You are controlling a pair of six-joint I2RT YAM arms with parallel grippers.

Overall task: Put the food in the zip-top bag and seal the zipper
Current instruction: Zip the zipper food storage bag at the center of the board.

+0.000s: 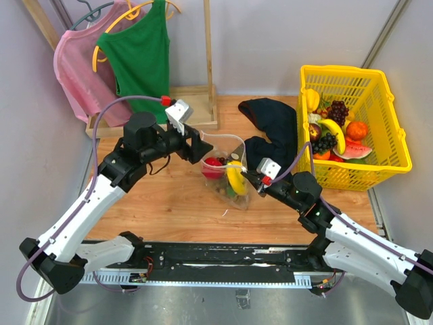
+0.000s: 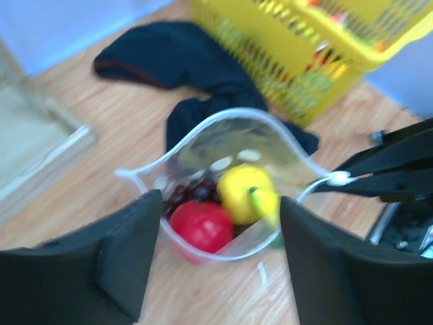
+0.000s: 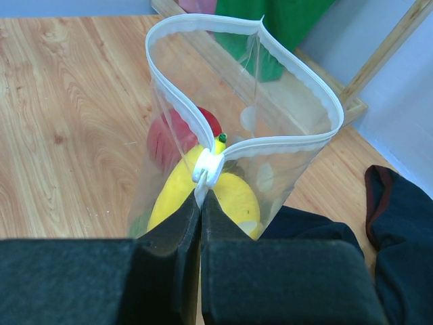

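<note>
I will next grip the white slider [image 1: 243,169] [image 2: 339,178] with my left gripper to seal the zipper, while my right gripper will keep holding the zipper's end.
The zip-top bag [image 1: 226,172] stands on the wooden table with its mouth wide open. Inside it I see a red apple [image 2: 201,225], a yellow lemon [image 2: 240,193], dark grapes [image 2: 191,192] and a yellow banana [image 3: 177,200]. The zipper [image 3: 203,27] runs round the open mouth, with a white slider [image 3: 207,167] at its near end. My right gripper [image 3: 201,202] is shut on the zipper strip just below that slider. My left gripper [image 2: 220,261] is open, its fingers [image 2: 125,254] still well above the bag's rim.
A yellow lattice basket [image 1: 389,145] with more fruit stands at the right. A dark navy cloth [image 1: 270,125] lies behind the bag. A wooden rack [image 1: 193,101] with a green top [image 1: 139,57] and a pink top [image 1: 74,71] stands at the back left.
</note>
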